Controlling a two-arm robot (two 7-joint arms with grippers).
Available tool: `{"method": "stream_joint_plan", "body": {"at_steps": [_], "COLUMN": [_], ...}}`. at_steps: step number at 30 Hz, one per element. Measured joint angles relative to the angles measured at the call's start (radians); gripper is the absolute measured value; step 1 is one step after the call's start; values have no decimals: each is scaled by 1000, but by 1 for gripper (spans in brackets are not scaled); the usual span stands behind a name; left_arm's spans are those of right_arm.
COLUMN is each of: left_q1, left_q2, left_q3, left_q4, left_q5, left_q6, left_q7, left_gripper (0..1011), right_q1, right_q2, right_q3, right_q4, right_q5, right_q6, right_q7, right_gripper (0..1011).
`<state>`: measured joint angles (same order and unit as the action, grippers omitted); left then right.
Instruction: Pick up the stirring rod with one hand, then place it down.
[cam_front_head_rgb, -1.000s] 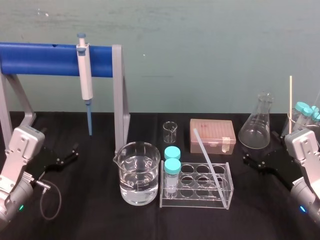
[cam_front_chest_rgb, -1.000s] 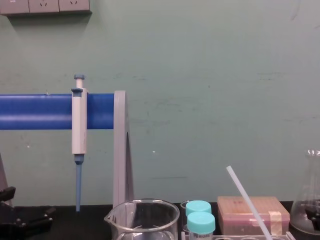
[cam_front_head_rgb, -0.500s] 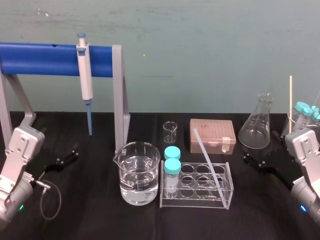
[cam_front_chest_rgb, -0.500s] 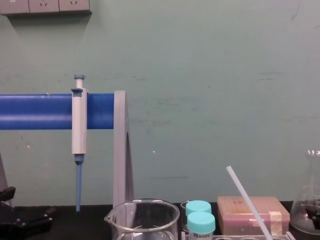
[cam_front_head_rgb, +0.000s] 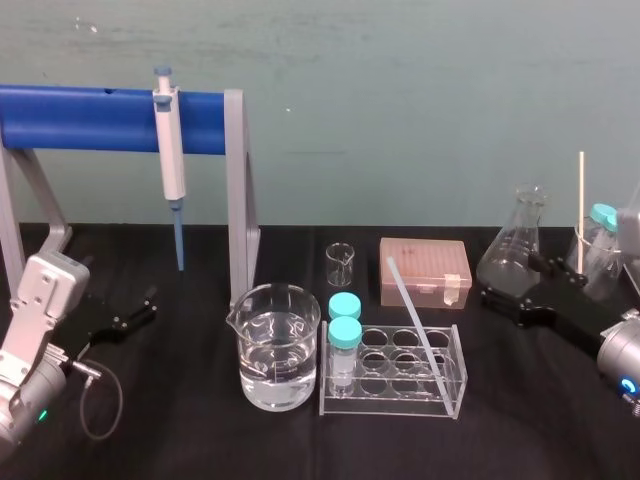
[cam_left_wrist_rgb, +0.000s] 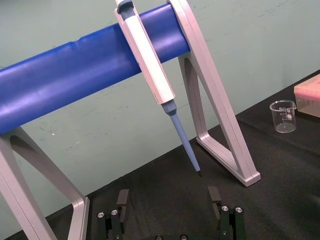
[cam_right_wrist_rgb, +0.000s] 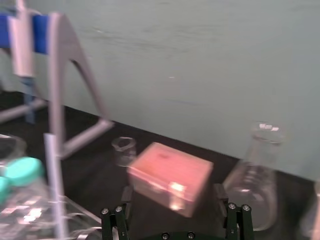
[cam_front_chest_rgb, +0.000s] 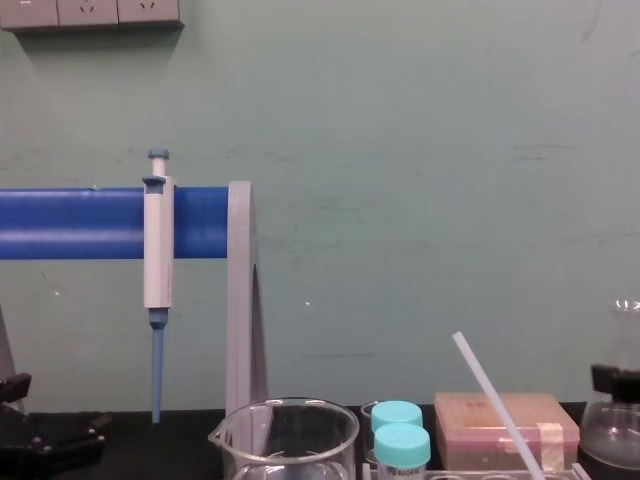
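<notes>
Next, my right gripper reaches the stirring rod and grips its upper part (cam_front_chest_rgb: 493, 394), which is free above the clear tube rack (cam_front_chest_rgb: 576, 473) around the rod's lower end.
The stirring rod (cam_front_head_rgb: 415, 315) is a thin white translucent stick leaning in the clear tube rack (cam_front_head_rgb: 455, 385), its top end tilted toward the back left. It also shows in the chest view (cam_front_chest_rgb: 490, 395) and, blurred, in the right wrist view (cam_right_wrist_rgb: 54, 185). My right gripper (cam_front_head_rgb: 515, 281) hovers open in front of the conical flask (cam_front_head_rgb: 512, 250), to the right of the rod and apart from it, with nothing between its fingers (cam_right_wrist_rgb: 126, 196). My left gripper (cam_front_head_rgb: 135, 310) rests open at the far left near the table, empty (cam_left_wrist_rgb: 168, 200).
A white-and-blue pipette (cam_front_head_rgb: 170, 160) hangs on the blue-barred stand (cam_front_head_rgb: 90, 118). A beaker of water (cam_front_head_rgb: 278, 345), two teal-capped tubes (cam_front_head_rgb: 345, 325), a small beaker (cam_front_head_rgb: 340, 263) and a pink box (cam_front_head_rgb: 425, 270) crowd the middle. Capped tubes and a wooden stick (cam_front_head_rgb: 580, 210) stand at far right.
My right arm has lifted and swung left, bringing its open gripper up in front of the flask. The rod and the left arm have not moved.
</notes>
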<state>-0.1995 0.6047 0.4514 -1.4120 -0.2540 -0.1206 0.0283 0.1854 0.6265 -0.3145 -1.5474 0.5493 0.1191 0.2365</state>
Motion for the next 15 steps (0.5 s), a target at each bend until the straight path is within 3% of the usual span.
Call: {"method": "stream_joint_plan", "body": {"at_steps": [3,7,15], "left_q1": [0,0,0], "left_q2": [0,0,0], "left_q3": [0,0,0], "left_q4": [0,0,0], "left_q5": [0,0,0], "left_q6": [0,0,0], "left_q7": [0,0,0], "left_gripper": [1000,1000,1000], "right_q1": [0,5,42], "right_q2": [8,16,32], "right_q3": [15,18,-25], "right_q4": [-26,-48,-70], "right_q5": [46,67,66], "right_q6": [46,76,100], "right_q7": [61,116,218], "right_gripper": [1003,1003,1003]}}
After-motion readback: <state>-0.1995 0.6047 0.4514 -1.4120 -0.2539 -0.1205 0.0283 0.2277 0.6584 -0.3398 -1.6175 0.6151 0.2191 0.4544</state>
